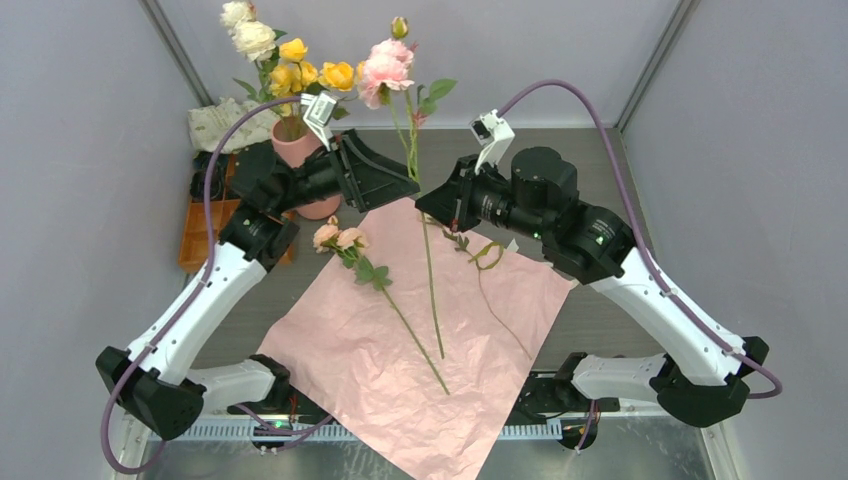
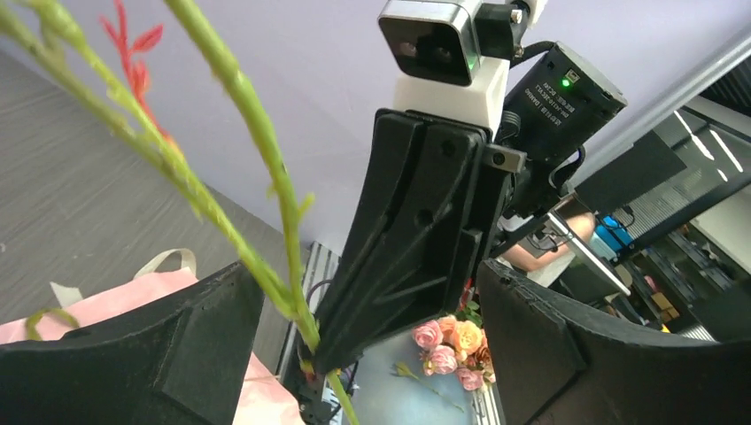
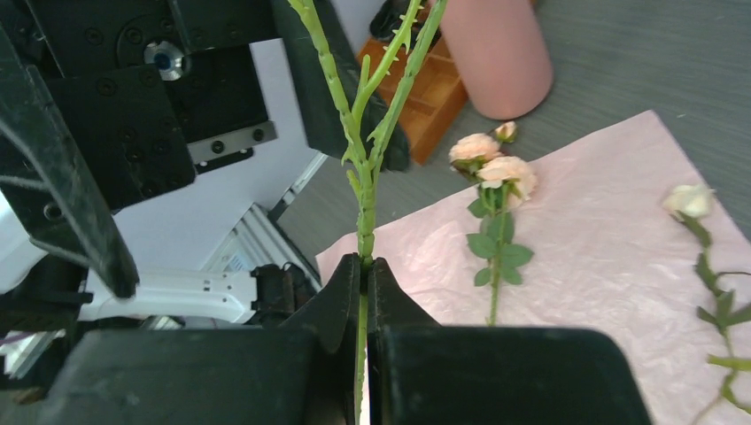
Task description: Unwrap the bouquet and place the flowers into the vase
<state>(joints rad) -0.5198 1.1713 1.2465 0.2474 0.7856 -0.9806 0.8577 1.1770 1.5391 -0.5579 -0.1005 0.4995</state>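
The pink rose (image 1: 385,65) is next, and my left gripper will grab it by its stem below the bloom (image 1: 412,158), so the lower stem stays free to slide into the vase.
My right gripper (image 1: 426,205) (image 3: 365,266) is shut on the green stem (image 3: 361,177) of a pink rose (image 1: 385,65), which it holds upright above the paper. My left gripper (image 1: 408,180) (image 2: 372,354) stands open around the same stem (image 2: 266,150), its fingers (image 2: 133,354) clear of it on both sides. The salmon-pink vase (image 1: 300,145) (image 3: 496,53) stands at the back left with white and yellow flowers (image 1: 290,60) in it. The bouquet's pink paper (image 1: 400,350) lies spread flat. A peach rose (image 1: 340,238) (image 3: 496,168) lies on it.
An orange compartment tray (image 1: 200,235) (image 3: 425,88) sits left of the vase. A yellow-green loop (image 1: 488,255) lies on the paper under my right arm. A cream bud (image 3: 689,202) lies on the paper's right side. Grey walls close in on both sides.
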